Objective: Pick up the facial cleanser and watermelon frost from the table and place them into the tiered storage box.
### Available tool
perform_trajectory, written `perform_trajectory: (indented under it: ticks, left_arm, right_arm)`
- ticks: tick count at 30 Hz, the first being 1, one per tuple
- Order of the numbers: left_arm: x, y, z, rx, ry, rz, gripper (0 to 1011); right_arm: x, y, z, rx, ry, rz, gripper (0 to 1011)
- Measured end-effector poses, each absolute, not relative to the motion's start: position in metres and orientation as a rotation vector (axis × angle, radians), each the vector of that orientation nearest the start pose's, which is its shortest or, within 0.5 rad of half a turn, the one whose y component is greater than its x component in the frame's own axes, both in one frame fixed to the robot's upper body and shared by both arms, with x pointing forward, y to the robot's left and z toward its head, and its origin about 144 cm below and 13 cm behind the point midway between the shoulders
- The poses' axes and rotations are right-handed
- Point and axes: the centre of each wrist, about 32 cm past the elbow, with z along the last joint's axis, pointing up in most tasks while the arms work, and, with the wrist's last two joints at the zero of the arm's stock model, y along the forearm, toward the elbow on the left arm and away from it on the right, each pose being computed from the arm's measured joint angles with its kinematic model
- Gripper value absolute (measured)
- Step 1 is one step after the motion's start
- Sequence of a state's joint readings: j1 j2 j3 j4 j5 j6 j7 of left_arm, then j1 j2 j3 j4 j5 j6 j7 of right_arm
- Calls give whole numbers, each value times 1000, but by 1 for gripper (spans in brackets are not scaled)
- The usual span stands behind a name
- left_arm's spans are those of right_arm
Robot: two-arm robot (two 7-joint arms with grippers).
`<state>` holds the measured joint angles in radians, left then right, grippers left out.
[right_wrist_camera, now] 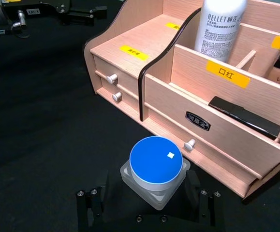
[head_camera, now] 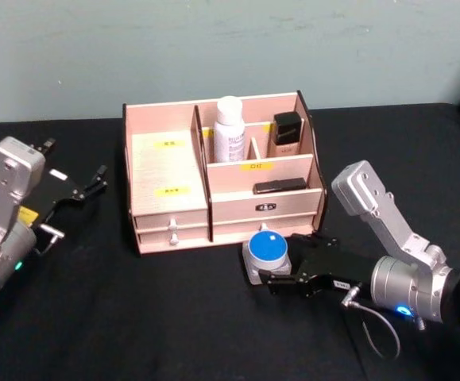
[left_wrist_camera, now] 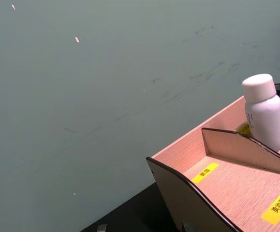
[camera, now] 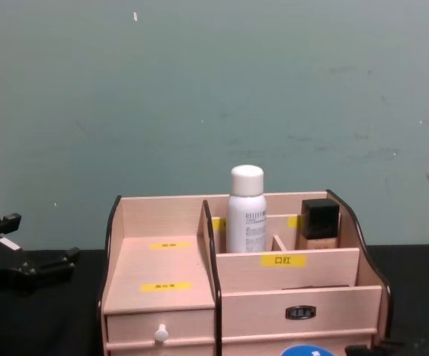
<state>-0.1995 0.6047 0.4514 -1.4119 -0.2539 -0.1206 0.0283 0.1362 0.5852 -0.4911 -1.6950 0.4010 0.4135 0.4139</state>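
Observation:
My right gripper must next grab the watermelon frost jar by its sides, below the blue lid (right_wrist_camera: 155, 161), to put it into the tiered storage box.
The tiered storage box (head_camera: 170, 167) stands mid-table, light wood with yellow labels and white drawer knobs. The facial cleanser (head_camera: 229, 128), a tall white bottle, stands upright in a rear compartment of the box (camera: 162, 267), also seen in the chest view (camera: 246, 211) and the left wrist view (left_wrist_camera: 265, 113). The watermelon frost (head_camera: 266, 252), a squat jar with a blue lid, sits on the table in front of the drawers. My right gripper (head_camera: 278, 259) is open, one finger on each side of the jar (right_wrist_camera: 156, 164). Off to the box's left, my left gripper (head_camera: 75, 163) hangs open and holds nothing.
A beige bottle with a black cap (head_camera: 287, 133) stands in the rear right compartment, and a flat black item (head_camera: 280, 186) lies in the front slot. A black cloth (head_camera: 134, 317) covers the table, with a pale wall close behind.

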Motion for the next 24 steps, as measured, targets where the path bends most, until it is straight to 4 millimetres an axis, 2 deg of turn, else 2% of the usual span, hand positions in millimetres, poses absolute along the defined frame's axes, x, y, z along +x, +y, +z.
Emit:
perform_trajectory:
  ticks: [24]
  left_arm:
    - [489, 310, 1140, 304, -285, 1248, 1010]
  right_arm:
    - [476, -235, 1170, -469, 144, -705, 1002]
